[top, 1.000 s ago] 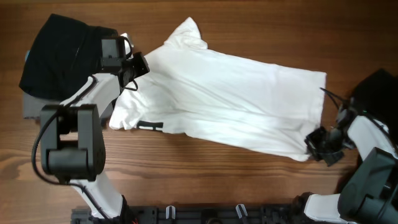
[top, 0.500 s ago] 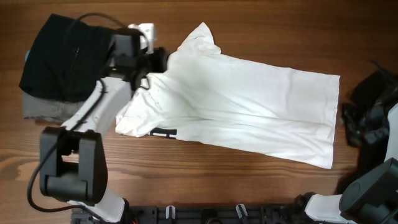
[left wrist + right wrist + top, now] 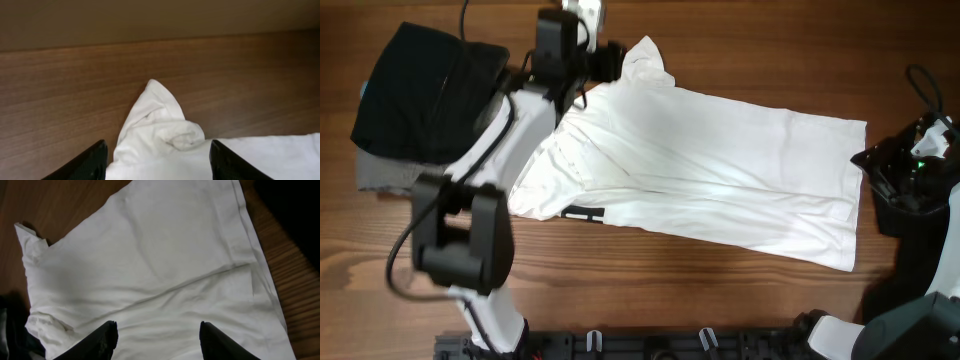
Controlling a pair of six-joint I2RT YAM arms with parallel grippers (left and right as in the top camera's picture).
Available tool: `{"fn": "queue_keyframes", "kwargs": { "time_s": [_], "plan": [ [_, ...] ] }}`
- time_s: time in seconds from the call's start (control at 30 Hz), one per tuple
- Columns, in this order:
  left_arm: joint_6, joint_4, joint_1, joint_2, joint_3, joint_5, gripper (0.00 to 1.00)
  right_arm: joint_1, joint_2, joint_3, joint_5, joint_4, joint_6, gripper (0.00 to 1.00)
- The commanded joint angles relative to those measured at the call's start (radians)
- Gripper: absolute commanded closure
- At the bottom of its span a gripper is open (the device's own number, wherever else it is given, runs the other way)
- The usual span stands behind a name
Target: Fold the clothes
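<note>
Next, my right gripper should grab the far corner of the white T-shirt's (image 3: 700, 165) hem, to fold the T-shirt's far side over its near side.
The white T-shirt (image 3: 700, 165) lies spread flat across the table, with a bit of its black print (image 3: 582, 213) at its near left edge. Its far sleeve (image 3: 160, 125) is bunched and points toward the back edge. My left gripper (image 3: 608, 62) hovers at that sleeve, open, its fingers (image 3: 95, 160) on either side of the fabric without pinching it. At the shirt's right hem my right gripper (image 3: 868, 165) is raised and open, and its fingertips (image 3: 107, 332) frame the cloth (image 3: 160, 255) below. Black clothes (image 3: 420, 95) are piled at the far left on a grey one (image 3: 380, 175).
Bare wooden tabletop (image 3: 650, 280) runs along the near side of the shirt. Dark fabric (image 3: 295, 205) lies just beyond the shirt's right hem, under the right arm. The table's back edge (image 3: 160, 42) is close behind the sleeve.
Both grippers opened and let go of the shirt, which now lies stretched flatter and further right. The left arm moved toward the back edge; the right arm drew off to the right.
</note>
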Motion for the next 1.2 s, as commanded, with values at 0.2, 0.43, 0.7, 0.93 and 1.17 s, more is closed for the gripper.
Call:
{"fn": "queue_keyframes", "kwargs": {
  "time_s": [0.2,0.43,0.7,0.93,1.17],
  "plan": [
    [0.003,0.169,-0.034,0.347,0.173,0.055,0.36,0.003,-0.023,0.014,-0.025,-0.003,-0.024,0.42],
    [0.005,0.163,-0.073,0.454,0.173,0.042,0.43,0.003,-0.023,0.014,-0.014,-0.001,-0.026,0.41],
    [0.004,0.093,-0.063,0.431,0.174,0.042,0.96,0.03,-0.013,-0.04,0.012,0.219,-0.023,0.35],
    [0.004,-0.008,-0.023,0.252,0.174,0.042,0.96,0.134,0.121,-0.048,0.168,0.497,-0.02,0.35],
    [0.005,-0.146,-0.019,0.089,0.174,0.042,0.96,0.182,0.348,-0.048,0.31,0.724,-0.026,0.29]
  ]
}}
